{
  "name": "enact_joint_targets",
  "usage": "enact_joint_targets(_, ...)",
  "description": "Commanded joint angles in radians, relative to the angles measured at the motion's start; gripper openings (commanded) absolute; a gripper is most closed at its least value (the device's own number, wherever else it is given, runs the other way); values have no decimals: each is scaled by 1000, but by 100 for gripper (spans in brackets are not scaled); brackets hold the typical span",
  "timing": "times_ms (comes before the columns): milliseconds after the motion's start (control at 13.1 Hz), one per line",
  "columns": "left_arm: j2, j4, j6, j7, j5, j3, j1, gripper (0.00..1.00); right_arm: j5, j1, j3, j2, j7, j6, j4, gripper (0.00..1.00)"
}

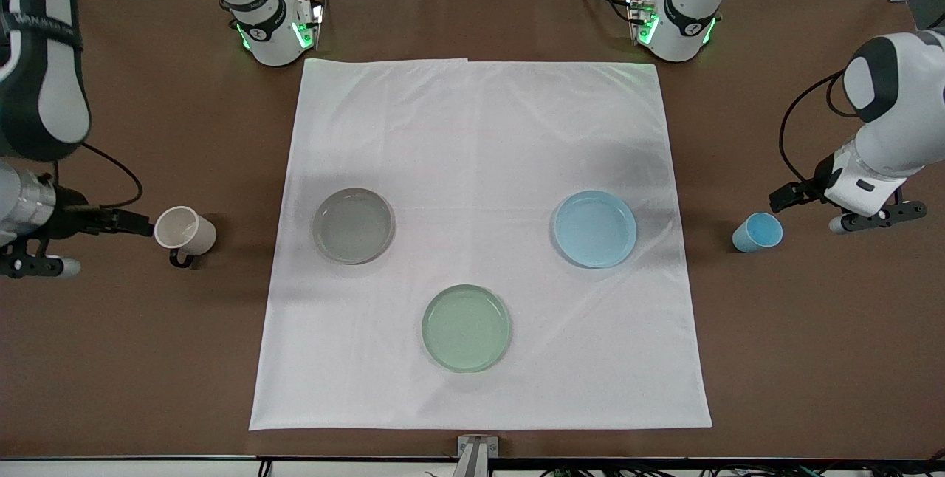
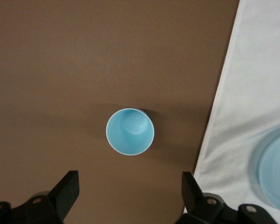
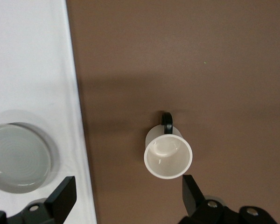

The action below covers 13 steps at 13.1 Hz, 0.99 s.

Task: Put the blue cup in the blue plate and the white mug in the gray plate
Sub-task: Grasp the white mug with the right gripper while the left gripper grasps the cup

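I should next grip the white mug by its dark handle [image 1: 181, 259] with my right gripper, so that I can set it in the gray plate [image 1: 353, 225].
The blue cup [image 1: 757, 232] stands on the brown table off the white cloth, at the left arm's end; it also shows in the left wrist view [image 2: 130, 131]. The blue plate [image 1: 595, 228] lies on the cloth beside it, empty. My left gripper [image 1: 784, 196] is open over the bare table just beside the cup, with the cup ahead of its fingertips in the wrist view [image 2: 129, 191]. The white mug [image 1: 184, 232] with a dark handle stands off the cloth at the right arm's end [image 3: 168, 156]. The gray plate [image 1: 353, 225] is empty. My right gripper [image 1: 139, 222] is open beside the mug [image 3: 129, 193].
A pale green plate [image 1: 466, 328] lies on the white cloth [image 1: 480, 130], nearer to the front camera than the other two plates. The cloth covers the middle of the brown table [image 1: 812, 359]. The arm bases stand along the table's edge by the robots.
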Motion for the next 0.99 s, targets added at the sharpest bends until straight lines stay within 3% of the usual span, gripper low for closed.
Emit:
enact_joint_targets(0, 65, -13, 80, 8, 19, -2, 31, 89, -11, -39, 8, 94, -111, 141, -30, 100)
enact_joint_targets(229, 154, -15, 175, 8, 17, -3, 64, 79, -11, -59, 7, 125, -157, 354, -142, 100)
enact_joint_targets(610, 234, -15, 235, 8, 17, -2, 88, 66, -9, -80, 8, 151, -187, 485, -268, 100)
enact_joint_targets(762, 249, -15, 239, 8, 19, -3, 100, 47, -9, -80, 8, 152, -187, 519, -305, 96)
enact_joint_targets(914, 251, -15, 239, 8, 19, -6, 98, 19, -9, -80, 8, 168, -187, 555, -313, 87)
